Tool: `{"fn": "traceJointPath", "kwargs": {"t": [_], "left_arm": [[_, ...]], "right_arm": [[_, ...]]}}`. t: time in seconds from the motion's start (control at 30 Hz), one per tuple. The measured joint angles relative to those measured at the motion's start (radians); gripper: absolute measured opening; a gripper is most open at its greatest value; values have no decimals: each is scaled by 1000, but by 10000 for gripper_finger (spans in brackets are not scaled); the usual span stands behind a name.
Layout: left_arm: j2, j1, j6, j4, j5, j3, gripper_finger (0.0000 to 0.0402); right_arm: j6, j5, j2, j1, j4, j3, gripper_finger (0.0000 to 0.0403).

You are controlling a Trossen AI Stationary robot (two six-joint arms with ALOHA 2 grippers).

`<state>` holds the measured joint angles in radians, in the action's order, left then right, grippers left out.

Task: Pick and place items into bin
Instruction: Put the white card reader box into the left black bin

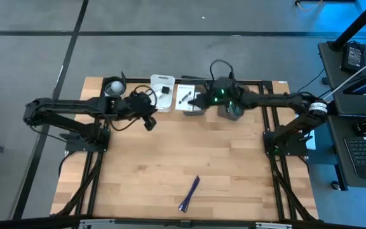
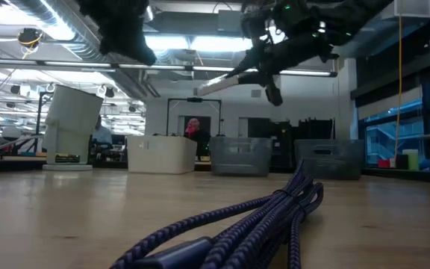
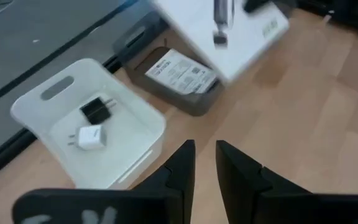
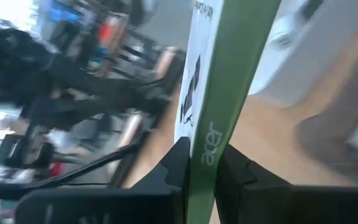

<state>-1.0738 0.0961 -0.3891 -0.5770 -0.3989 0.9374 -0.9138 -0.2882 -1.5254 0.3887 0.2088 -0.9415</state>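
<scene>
My right gripper needs to keep holding the white box until it is lower. The box hangs tilted above the grey bin's rim and would miss if I opened now.
My right gripper is at the far edge, shut on a white box with a green "acer" edge. It hangs in the air over a grey bin that holds a white printed card. Beside it a white bin holds a small black cube and a white cube. My left gripper hovers empty over bare wood near the white bin, its fingers a narrow gap apart. A purple braided cable lies by the near edge. My right gripper pinches the box between its two fingers on the green edge, with the fingers lying across that edge. The box is lifted clear and tilted in the air, reaching out beyond the fingertips toward the table's left.
A second grey bin sits under the right arm's wrist. A round white object stands at the far left corner. The middle and near part of the wooden table is bare except for the purple cable.
</scene>
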Motion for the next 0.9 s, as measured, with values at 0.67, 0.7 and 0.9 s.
{"fn": "traceJointPath", "kwargs": {"t": [0.67, 0.7, 0.9], "left_arm": [[252, 197, 48, 224, 242, -380, 59], [252, 207, 53, 224, 252, -380, 59], [253, 255, 63, 253, 308, -380, 59]], "right_arm": [[248, -147, -292, 319, -672, -371, 40], [241, -152, -299, 315, -668, -372, 41], [239, -160, -327, 294, -668, -372, 46]]}}
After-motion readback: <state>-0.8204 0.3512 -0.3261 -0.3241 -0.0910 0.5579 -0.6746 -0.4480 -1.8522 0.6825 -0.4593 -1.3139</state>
